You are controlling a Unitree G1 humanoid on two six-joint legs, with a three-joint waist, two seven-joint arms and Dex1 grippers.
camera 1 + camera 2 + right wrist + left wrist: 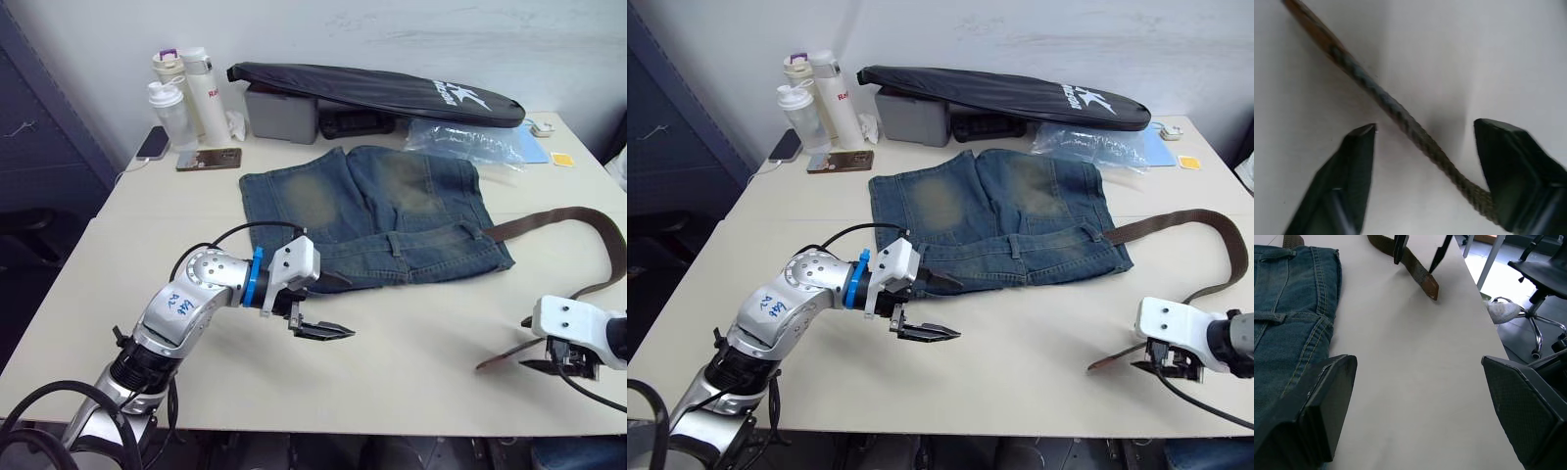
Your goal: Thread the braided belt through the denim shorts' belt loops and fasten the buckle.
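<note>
My right gripper is going to grab the braided belt next by its strap just behind the leather tip [523,348]. Then it can thread the belt [549,220] through the shorts' loops.
The denim shorts [377,215] lie flat mid-table, waistband toward me, with belt loops [395,243] along it. The braided belt [549,220] leaves the waistband's right end, curves around to the right and comes back to its tan tip [495,361] near the front edge. Whether it passes through a loop I cannot tell. The buckle is out of view. My right gripper [1425,127] is open and straddles the strap [1400,117] just behind the tip without closing on it. My left gripper [338,305] hangs open at the waistband's near left, holding nothing.
A long black bag [372,88], a grey box [282,116], bottles [181,98], two phones [209,158] and a clear plastic bag [465,142] line the back of the table. An office chair [1542,274] stands beyond the table's front edge.
</note>
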